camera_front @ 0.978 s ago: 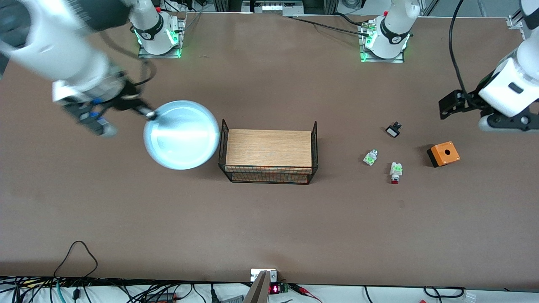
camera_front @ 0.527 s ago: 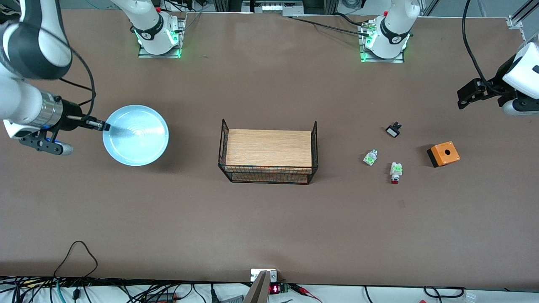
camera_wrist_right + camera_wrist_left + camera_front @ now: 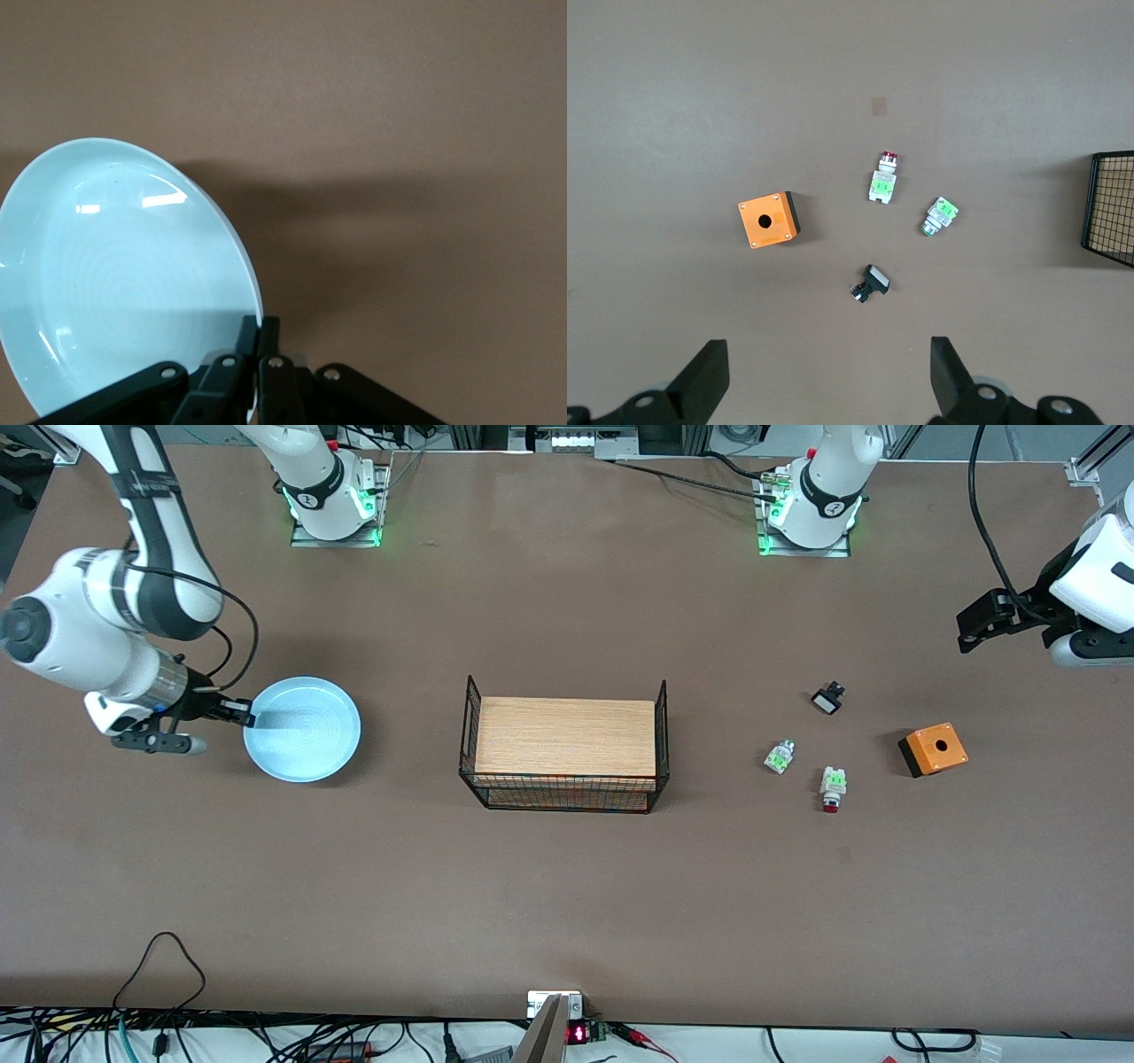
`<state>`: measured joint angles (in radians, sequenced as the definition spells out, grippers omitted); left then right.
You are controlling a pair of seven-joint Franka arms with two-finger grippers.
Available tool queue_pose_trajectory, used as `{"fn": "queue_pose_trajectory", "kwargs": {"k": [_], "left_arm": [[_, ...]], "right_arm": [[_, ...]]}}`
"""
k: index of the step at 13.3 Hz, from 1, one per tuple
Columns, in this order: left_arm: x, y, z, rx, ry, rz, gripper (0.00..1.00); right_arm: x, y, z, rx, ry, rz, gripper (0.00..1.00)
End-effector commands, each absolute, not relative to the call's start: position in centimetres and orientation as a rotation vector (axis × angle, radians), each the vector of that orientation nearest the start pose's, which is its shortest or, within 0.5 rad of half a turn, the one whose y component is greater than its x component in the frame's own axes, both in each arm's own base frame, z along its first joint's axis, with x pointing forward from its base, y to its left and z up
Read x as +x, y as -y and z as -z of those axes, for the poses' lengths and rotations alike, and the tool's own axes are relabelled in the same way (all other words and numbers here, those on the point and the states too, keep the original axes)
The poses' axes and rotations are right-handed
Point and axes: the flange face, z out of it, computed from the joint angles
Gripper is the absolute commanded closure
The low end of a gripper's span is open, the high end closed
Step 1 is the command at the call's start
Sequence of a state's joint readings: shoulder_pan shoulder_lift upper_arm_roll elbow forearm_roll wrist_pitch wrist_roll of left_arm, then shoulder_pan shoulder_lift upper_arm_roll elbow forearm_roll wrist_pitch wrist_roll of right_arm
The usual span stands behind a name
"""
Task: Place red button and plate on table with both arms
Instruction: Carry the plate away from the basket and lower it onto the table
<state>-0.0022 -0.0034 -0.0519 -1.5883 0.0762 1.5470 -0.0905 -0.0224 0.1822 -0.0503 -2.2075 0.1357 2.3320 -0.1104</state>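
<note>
My right gripper needs to lower the plate before letting it go, because the plate's rim is still above the table with its shadow spread wide beside it.
The pale-blue plate [image 3: 303, 729] sits low over or on the brown table [image 3: 567, 886] toward the right arm's end. My right gripper [image 3: 241, 714] is shut on the plate's rim; the right wrist view shows the plate [image 3: 115, 283] with the fingers [image 3: 260, 335] pinching its edge. The red button [image 3: 832, 788], whitish with green tabs and a red cap, lies on the table toward the left arm's end and shows in the left wrist view [image 3: 883, 181]. My left gripper [image 3: 974, 622] is open and empty, up above the table past the orange box; its fingertips [image 3: 709, 376] are wide apart.
A black wire rack [image 3: 564, 755] with a wooden top stands mid-table. Near the button lie a green-and-clear piece [image 3: 779, 757], a small black-and-white part [image 3: 827, 699] and an orange box with a hole [image 3: 933, 749]. Cables run along the table's near edge.
My right gripper has carried the plate down and away from the rack, so it now sits lower. My left arm has barely moved in the last half second.
</note>
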Motion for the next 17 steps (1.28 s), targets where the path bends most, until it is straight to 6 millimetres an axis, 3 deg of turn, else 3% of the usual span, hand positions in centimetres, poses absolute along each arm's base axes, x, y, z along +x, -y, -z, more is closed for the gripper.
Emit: {"fn": "queue_pose_trajectory", "kwargs": {"k": [1,7,8,9,10,13,15,17], "left_arm": [[54.5,2.5,-62.7,-3.115,0.042,-0.043,0.0],[54.6,2.7,-63.2,-3.146,0.036,-0.034,0.0],[54.7,2.8,-62.9,-3.145,0.034,-0.041,0.0],[54.7,2.8,-63.0,-3.145,0.036,-0.039,0.0],[54.7,2.8,-63.0,-3.145,0.034,-0.039,0.0],[54.8,2.7,-62.9,-3.145,0.036,-0.041,0.0],[54.9,2.3,-62.8,-3.145,0.043,-0.044,0.0],[55.0,3.3,-62.1,-3.129,0.022,-0.076,0.0]], "right_arm": [[52.5,5.5,-27.4,-3.049,0.043,-0.07,1.0],[51.6,9.8,-22.3,-3.037,0.141,-0.13,0.99],[51.6,9.9,-22.3,-3.035,0.128,-0.134,0.86],[51.9,9.6,-22.7,-3.038,0.117,-0.122,0.12],[52.4,9.4,-23.7,-3.042,0.126,-0.092,0.0],[54.7,8.3,-27.7,-3.019,0.139,-0.106,0.0],[56.9,5.4,-31.8,-3.007,0.051,-0.168,0.0],[58.3,2.9,-35.8,-3.012,-0.01,-0.186,0.0]]}}
